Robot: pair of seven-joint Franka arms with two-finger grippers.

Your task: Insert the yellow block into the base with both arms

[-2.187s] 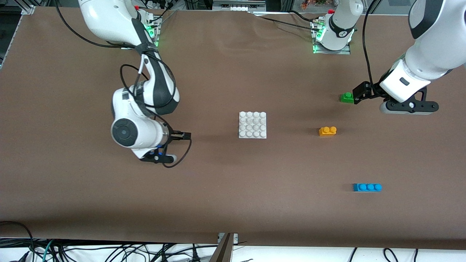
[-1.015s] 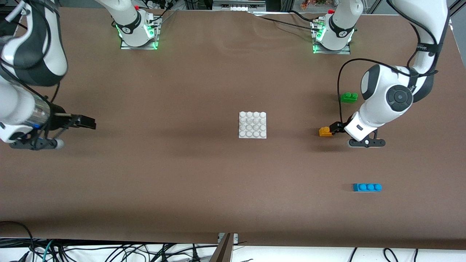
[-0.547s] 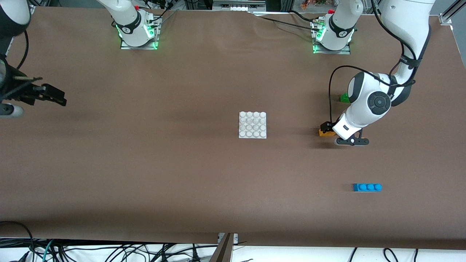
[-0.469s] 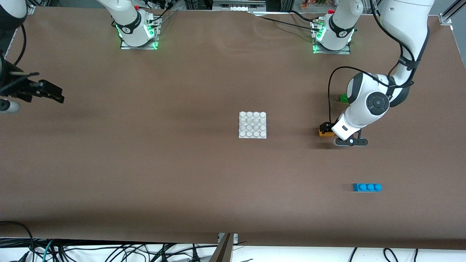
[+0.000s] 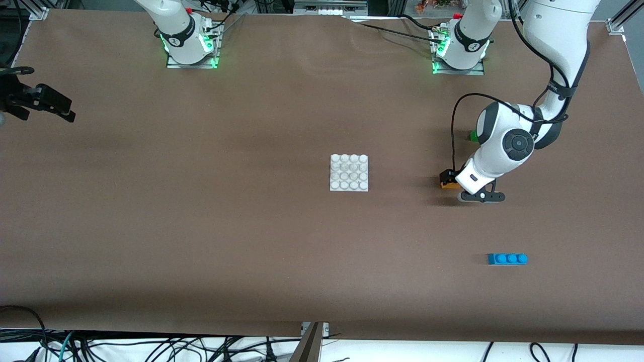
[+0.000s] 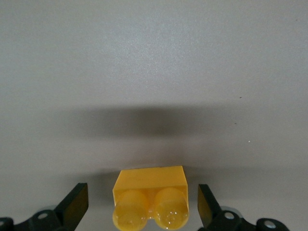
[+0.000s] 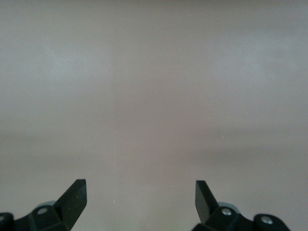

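Next, my left gripper takes hold of the yellow block's smooth sides, so its two studs stay free as the block goes into the base.
The yellow block [image 5: 449, 185] lies on the brown table, beside the base toward the left arm's end; its two studs show in the left wrist view [image 6: 150, 195]. My left gripper [image 5: 449, 177] is down over it and open. One finger stands on each side of the block with a gap on both sides [image 6: 140, 192]. The white studded base [image 5: 349, 172] sits flat at the table's middle. My right gripper [image 5: 63, 108] is open over bare table at the right arm's end, and nothing lies between its fingers [image 7: 140, 188].
A green brick [image 5: 473, 135] sits farther from the front camera than the yellow block, mostly hidden by the left arm. A blue three-stud brick [image 5: 507, 259] lies nearer the camera, toward the left arm's end. The arm bases stand along the table's back edge.
The left gripper has come down over the yellow block, covering more of it. The right arm has swung away toward its end of the table's edge.
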